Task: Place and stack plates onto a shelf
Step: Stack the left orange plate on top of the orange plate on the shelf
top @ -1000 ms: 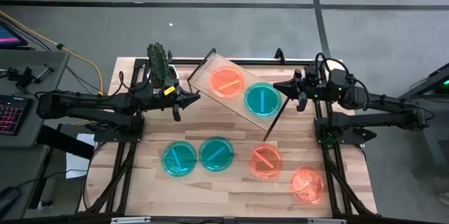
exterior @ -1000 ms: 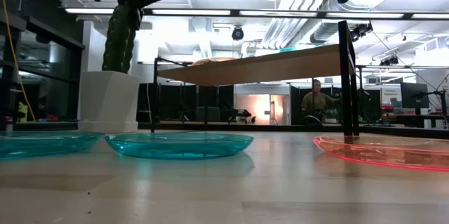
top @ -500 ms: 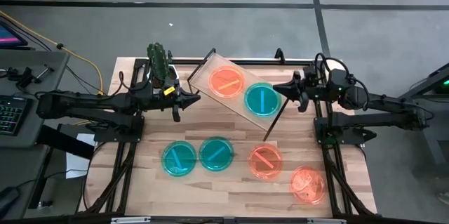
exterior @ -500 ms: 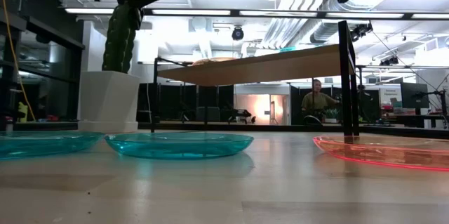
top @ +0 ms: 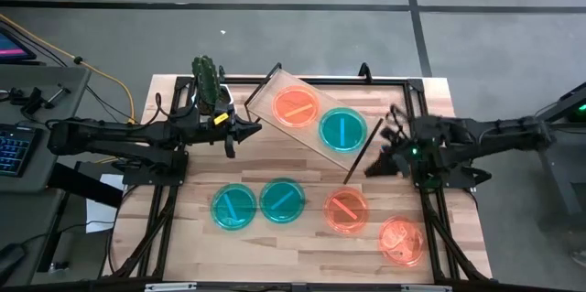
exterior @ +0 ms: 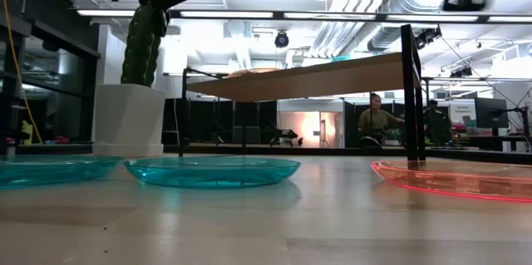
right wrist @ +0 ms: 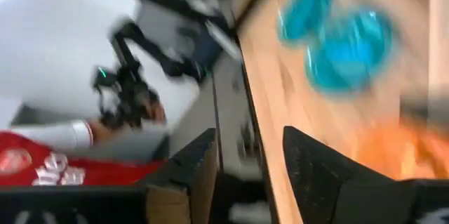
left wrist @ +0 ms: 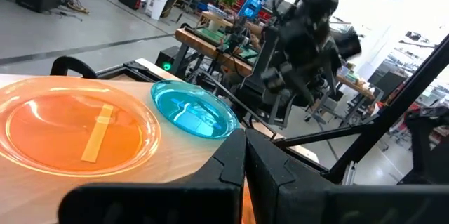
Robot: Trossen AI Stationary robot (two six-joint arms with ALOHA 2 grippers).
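Note:
I should next use my right gripper to grab the orange plate beside the teal ones by its rim (top: 363, 200). Then I can stack it on the shelf's orange plate (top: 296, 106).
The shelf (top: 311, 116) stands slantwise at the table's far middle on its black wire legs, bearing an orange plate (top: 296, 105) and a teal plate (top: 342, 130). Two teal plates (top: 233, 207) (top: 282, 200) and two orange plates (top: 346, 210) (top: 402, 240) lie flat on the tabletop near the front. My left gripper (top: 240, 131) is shut and hangs beside the shelf's left end, holding nothing. My right gripper (top: 379, 160) is open and empty, in the air off the shelf's near right corner; its wrist view is blurred, with its fingers (right wrist: 188, 175) apart.
A cactus in a white pot (top: 208, 80) stands at the table's far left, next to my left arm. The shelf's black front leg (top: 362, 153) slants down just left of my right gripper. Bare wood lies between the shelf and the front plates.
My right gripper has swung from the shelf's far right end toward the table's near edge, turning as it went, and is blurred by the motion. The plates and the shelf have stayed where they were.

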